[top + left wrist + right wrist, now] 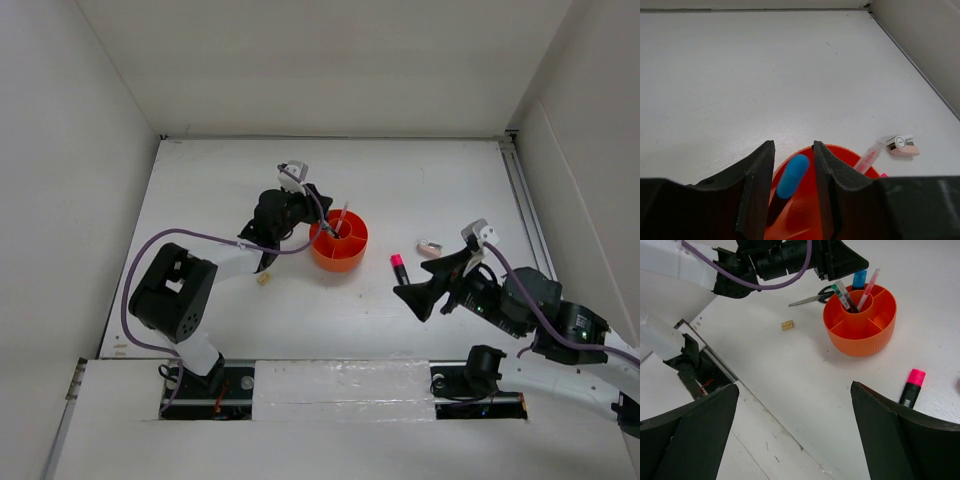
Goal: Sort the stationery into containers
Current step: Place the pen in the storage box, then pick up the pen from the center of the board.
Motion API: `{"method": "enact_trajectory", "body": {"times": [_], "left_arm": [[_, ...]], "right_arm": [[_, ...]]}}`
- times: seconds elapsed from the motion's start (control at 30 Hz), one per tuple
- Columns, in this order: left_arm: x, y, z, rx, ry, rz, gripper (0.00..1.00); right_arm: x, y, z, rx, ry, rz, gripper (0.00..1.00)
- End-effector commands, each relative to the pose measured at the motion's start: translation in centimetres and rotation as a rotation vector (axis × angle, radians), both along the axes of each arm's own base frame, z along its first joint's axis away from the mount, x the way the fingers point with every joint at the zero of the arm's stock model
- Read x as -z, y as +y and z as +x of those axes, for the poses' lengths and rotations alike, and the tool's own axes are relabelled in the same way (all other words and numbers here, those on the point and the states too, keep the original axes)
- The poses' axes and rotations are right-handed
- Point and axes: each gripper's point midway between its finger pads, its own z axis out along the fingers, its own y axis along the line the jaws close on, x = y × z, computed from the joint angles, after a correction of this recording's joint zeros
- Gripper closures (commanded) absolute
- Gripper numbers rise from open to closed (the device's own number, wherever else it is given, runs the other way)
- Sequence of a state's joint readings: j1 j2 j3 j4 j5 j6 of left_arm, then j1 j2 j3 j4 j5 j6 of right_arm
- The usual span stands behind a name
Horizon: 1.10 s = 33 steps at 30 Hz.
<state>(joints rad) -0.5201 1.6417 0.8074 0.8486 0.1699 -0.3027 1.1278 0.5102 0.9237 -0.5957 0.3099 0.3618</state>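
My right gripper takes the pink-capped highlighter by its black body (402, 274) (909, 395) next, so the pink cap stays free for handing over to my left gripper.
The orange organizer (340, 255) stands mid-table, with pens (845, 295) and a pink pen (867, 285) in its central cup. My left gripper (793, 144) hovers over its far rim with the jaws apart. A blue-capped highlighter (792, 175) stands loose between the fingers, in a rim compartment. My right gripper (794, 386) is wide open and empty above the table, near-right of the organizer. A pink-capped highlighter (399, 267), the pinkish sharpener (430, 246) and the tan eraser (265, 279) lie on the table. The scissors (812, 297) lie left of the organizer, under the left arm.
White walls close in the table at the back and both sides. A metal rail (525, 200) runs along the right edge. The left arm's purple cable (200, 235) loops over the table's left part.
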Motion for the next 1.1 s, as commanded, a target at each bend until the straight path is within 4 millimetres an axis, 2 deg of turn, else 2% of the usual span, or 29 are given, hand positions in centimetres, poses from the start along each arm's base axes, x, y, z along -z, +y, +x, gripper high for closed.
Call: {"method": "enact_trajectory", "body": {"times": [0.0, 0.2, 0.27, 0.3, 0.33, 0.4, 0.43, 0.47, 0.57, 0.63, 0.67, 0.7, 0.73, 0.77, 0.8, 0.83, 0.9, 1.0, 1.03, 1.07], "left_arm": [[-2.5, 0.1, -0.2, -0.005, -0.06, -0.046, 0.67], [-4.9, 0.3, -0.9, 0.007, -0.101, -0.07, 0.46], [-5.6, 0.9, -1.1, -0.021, -0.106, -0.081, 0.38], [-7.8, 1.4, -1.4, -0.037, -0.148, -0.106, 0.32], [-7.9, 2.0, -1.7, -0.069, -0.122, -0.128, 0.01], [-9.0, 3.7, -1.5, -0.161, -0.122, -0.14, 0.0], [-10.8, 4.5, -1.6, -0.202, -0.114, -0.149, 0.0], [-11.7, 5.8, -1.2, -0.276, -0.11, -0.153, 0.0], [-14.2, 8.9, -1.3, -0.444, -0.035, -0.146, 0.0], [-15.3, 9.9, -2.0, -0.492, 0.011, -0.169, 0.0], [-16.1, 11.0, -2.9, -0.518, 0.037, -0.165, 0.0], [-15.8, 11.9, -3.4, -0.557, 0.059, -0.167, 0.0], [-16.3, 12.4, -4.0, -0.575, 0.076, -0.185, 0.0], [-16.9, 13.6, -4.8, -0.603, 0.1, -0.246, 0.0], [-15.8, 14.4, -5.7, -0.626, 0.154, -0.232, 0.0], [-15.7, 15.1, -6.3, -0.654, 0.169, -0.242, 0.0], [-14.9, 15.9, -8.1, -0.665, 0.203, -0.253, 0.0], [-15.2, 15.1, -10.3, -0.565, 0.202, -0.299, 0.0], [-14.3, 14.8, -10.7, -0.542, 0.211, -0.298, 0.0], [-14.3, 14.5, -11.1, -0.514, 0.208, -0.309, 0.0]], "right_arm": [[-1.0, 0.4, 0.3, 0.006, -0.022, 0.012, 0.0], [0.3, 0.6, 0.8, 0.03, -0.005, -0.008, 0.0], [2.1, 0.3, 1.6, 0.086, 0.018, -0.061, 0.0], [2.7, 0.3, 1.9, 0.108, 0.033, -0.081, 0.0], [4.0, 0.9, 2.3, 0.125, 0.079, -0.127, 0.0], [5.2, 1.6, 2.7, 0.143, 0.123, -0.164, 0.0], [6.5, 2.2, 3.3, 0.158, 0.151, -0.211, 0.0], [6.8, 3.0, 3.6, 0.154, 0.169, -0.201, 0.0], [11.0, 3.9, 5.2, 0.199, 0.278, -0.262, 0.0], [13.5, 3.0, 6.6, 0.271, 0.348, -0.283, 0.04], [14.8, 2.7, 7.3, 0.304, 0.375, -0.296, 0.06], [15.3, 3.0, 7.7, 0.295, 0.393, -0.274, 0.07], [16.5, 1.8, 8.8, 0.336, 0.426, -0.265, 0.1], [17.0, 1.7, 9.3, 0.331, 0.432, -0.262, 0.1], [17.3, 1.6, 10.2, 0.325, 0.427, -0.257, 0.12], [17.3, 0.9, 11.2, 0.333, 0.442, -0.235, 0.16], [18.5, 0.6, 12.0, 0.291, 0.44, -0.277, 0.17], [19.1, -1.0, 14.1, 0.341, 0.454, -0.311, 0.14], [20.6, -1.5, 14.7, 0.348, 0.48, -0.361, 0.14], [21.2, -2.0, 15.2, 0.348, 0.508, -0.365, 0.14]]}}
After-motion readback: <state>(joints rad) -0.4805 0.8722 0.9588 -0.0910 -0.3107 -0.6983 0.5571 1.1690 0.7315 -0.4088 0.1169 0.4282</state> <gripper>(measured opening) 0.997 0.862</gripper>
